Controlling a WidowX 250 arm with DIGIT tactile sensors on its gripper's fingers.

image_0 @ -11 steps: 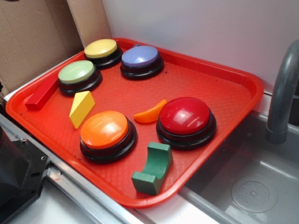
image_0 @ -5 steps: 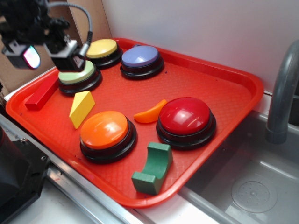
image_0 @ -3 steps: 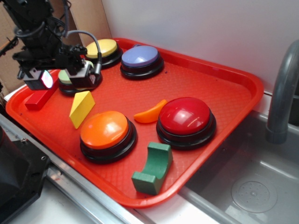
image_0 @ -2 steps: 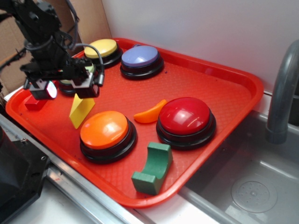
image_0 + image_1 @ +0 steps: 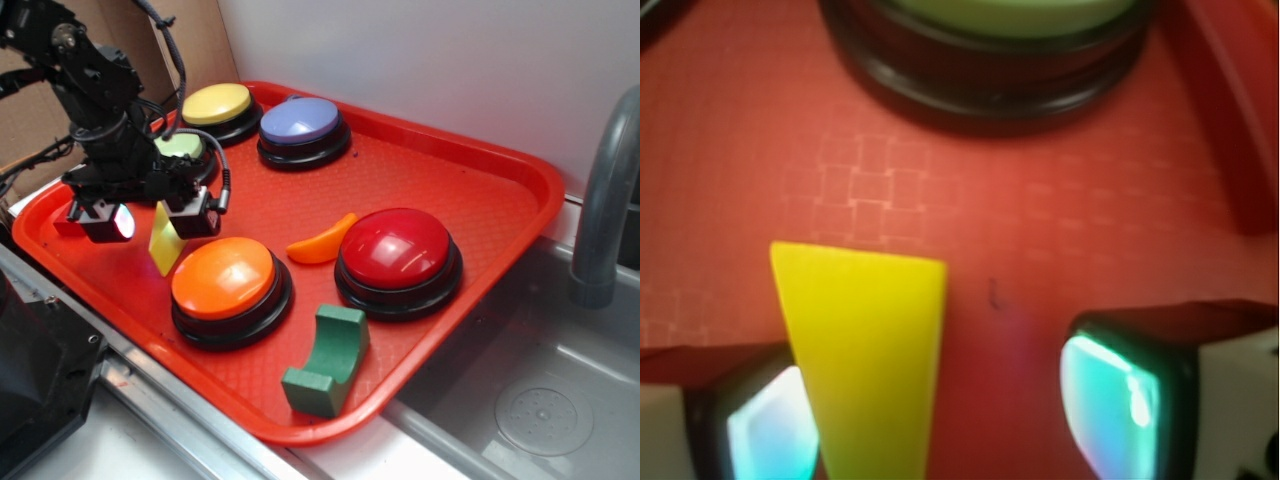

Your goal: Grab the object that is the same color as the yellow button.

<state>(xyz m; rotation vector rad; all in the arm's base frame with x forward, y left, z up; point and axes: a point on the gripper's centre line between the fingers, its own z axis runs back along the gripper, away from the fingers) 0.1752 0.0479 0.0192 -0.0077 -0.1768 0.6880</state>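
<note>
My fingers are down on both sides of the yellow wedge block (image 5: 164,246), so they would hold it if they closed now.
The yellow wedge block (image 5: 164,246) lies on the red tray (image 5: 480,190) left of the orange button (image 5: 224,277). My gripper (image 5: 155,222) is open and low over it, one finger on each side. In the wrist view the wedge (image 5: 865,360) stands between the fingers, close to the left pad (image 5: 765,432), with a wide gap to the right pad (image 5: 1110,400). The yellow button (image 5: 216,104) sits at the tray's back left, behind my arm.
A pale green button (image 5: 185,146) is partly hidden behind the arm and shows at the top of the wrist view (image 5: 990,40). A blue button (image 5: 300,120), red button (image 5: 397,250), orange crescent (image 5: 322,243), green arch block (image 5: 328,362) and red bar (image 5: 62,222) share the tray. A sink (image 5: 540,400) with a faucet (image 5: 605,200) lies right.
My arm came in from the upper left and dropped down and forward, from above the green button to low around the yellow wedge. The wedge has not moved.
</note>
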